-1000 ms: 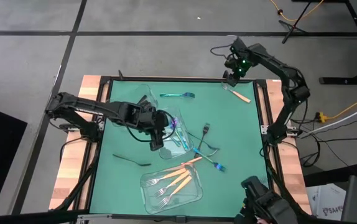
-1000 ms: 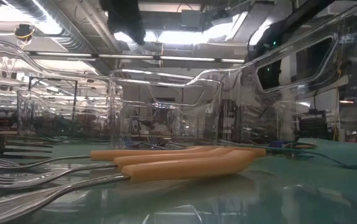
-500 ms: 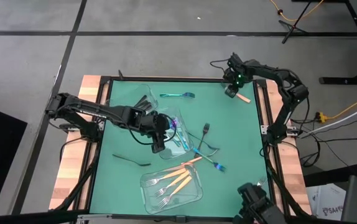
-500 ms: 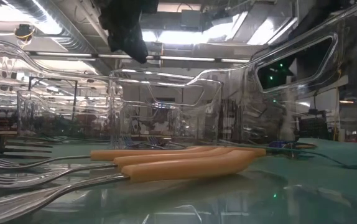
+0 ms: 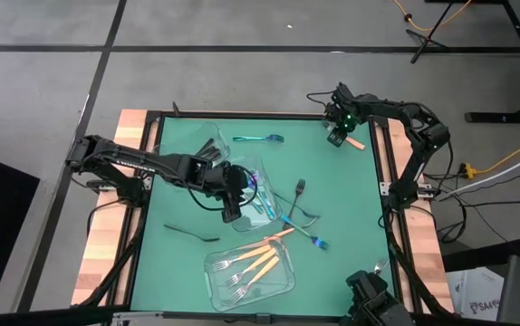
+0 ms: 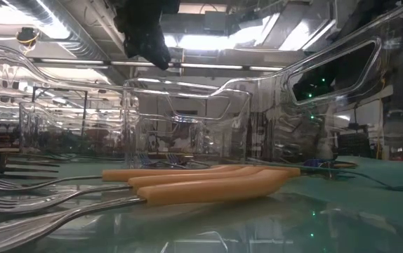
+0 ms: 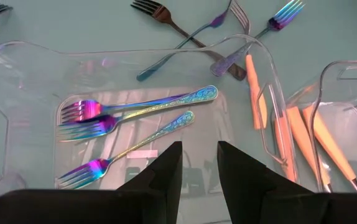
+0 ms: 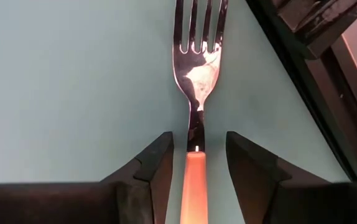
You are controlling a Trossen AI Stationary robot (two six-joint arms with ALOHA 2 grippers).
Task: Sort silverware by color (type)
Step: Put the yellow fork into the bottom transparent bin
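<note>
My right gripper will next pick up the orange-handled fork by its neck [image 8: 196, 129], to sort it into the clear container with its matching forks.
An orange-handled silver fork [image 8: 197, 81] lies flat on the green mat at the far right corner [image 5: 354, 140]. My right gripper [image 8: 196, 146] stands open over it, pointing down, one finger on each side of the fork's neck, not touching it. My left gripper [image 7: 199, 149] hangs open and empty above the middle clear container [image 7: 253, 56], which holds three iridescent forks [image 7: 135, 112]. In the high view it is at mid-table [image 5: 231, 213]. The near container [image 5: 251, 267] holds several orange-handled forks [image 6: 201, 184].
A third clear container [image 5: 201, 145] with black utensils stands at the far left. Loose on the mat lie a teal fork [image 5: 258, 139], a black one [image 5: 192, 233] and a crossed cluster [image 5: 301, 213] right of the middle container. The table frame's rail [image 8: 303, 81] runs close beside the right gripper.
My right gripper has come down over the orange-handled fork at the far right corner and tipped steeper, staying open. My left gripper has sunk a little over the middle container. No silverware has moved.
</note>
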